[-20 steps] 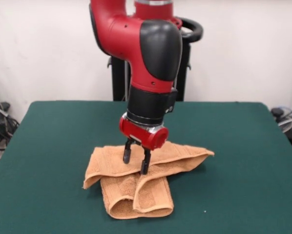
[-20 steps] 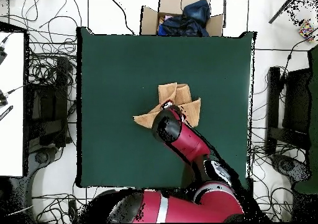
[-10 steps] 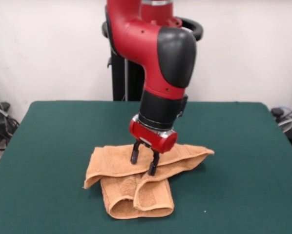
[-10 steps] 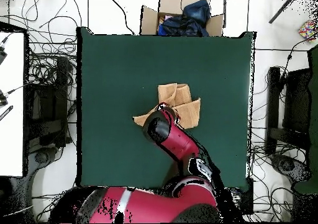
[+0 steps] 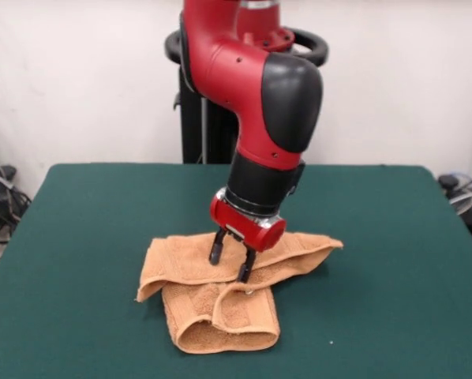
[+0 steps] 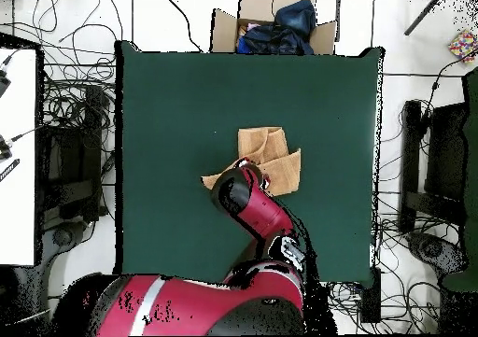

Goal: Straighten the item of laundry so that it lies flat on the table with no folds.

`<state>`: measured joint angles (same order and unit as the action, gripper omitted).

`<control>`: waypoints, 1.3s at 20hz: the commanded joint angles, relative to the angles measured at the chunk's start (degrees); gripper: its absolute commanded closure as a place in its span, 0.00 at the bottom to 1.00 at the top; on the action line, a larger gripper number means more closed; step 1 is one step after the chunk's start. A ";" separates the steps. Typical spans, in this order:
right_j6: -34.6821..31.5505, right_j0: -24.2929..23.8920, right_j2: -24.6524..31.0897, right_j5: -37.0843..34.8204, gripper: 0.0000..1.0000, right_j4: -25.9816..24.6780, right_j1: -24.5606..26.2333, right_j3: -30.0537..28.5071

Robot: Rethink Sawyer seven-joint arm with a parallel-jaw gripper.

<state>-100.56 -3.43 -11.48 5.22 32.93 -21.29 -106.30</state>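
The folded layer (image 5: 185,257) of the towel needs to be opened out. Next, my gripper should push the towel's upper layer (image 5: 226,282) back toward my base with its fingers open.
The item of laundry (image 5: 190,267), an orange-tan towel, lies bunched and folded near the middle of the green table (image 5: 378,237). One layer runs left to right, and two rolled flaps point toward the front edge. My gripper (image 5: 230,265) hangs over the towel's middle, open, with its fingertips (image 5: 243,273) at the upper layer and nothing held between them. In the overhead view the red arm (image 6: 233,189) covers the gripper and the near part of the towel (image 6: 273,154) on the table (image 6: 168,119).
A cardboard box (image 6: 271,25) with dark items stands beyond the table's far edge in the overhead view. Cables (image 6: 70,165) lie on the floor all round. A white surface (image 6: 17,156) is at the left and black stands (image 6: 415,165) at the right.
The arm has swung right in the front view, carrying the open gripper a little right and down onto the towel. The towel's shape is nearly the same.
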 commanded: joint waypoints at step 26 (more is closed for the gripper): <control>-12.10 0.18 -1.10 -19.40 0.00 1.23 2.77 3.52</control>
<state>-100.56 -2.13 -15.44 -7.79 32.95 -20.55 -104.70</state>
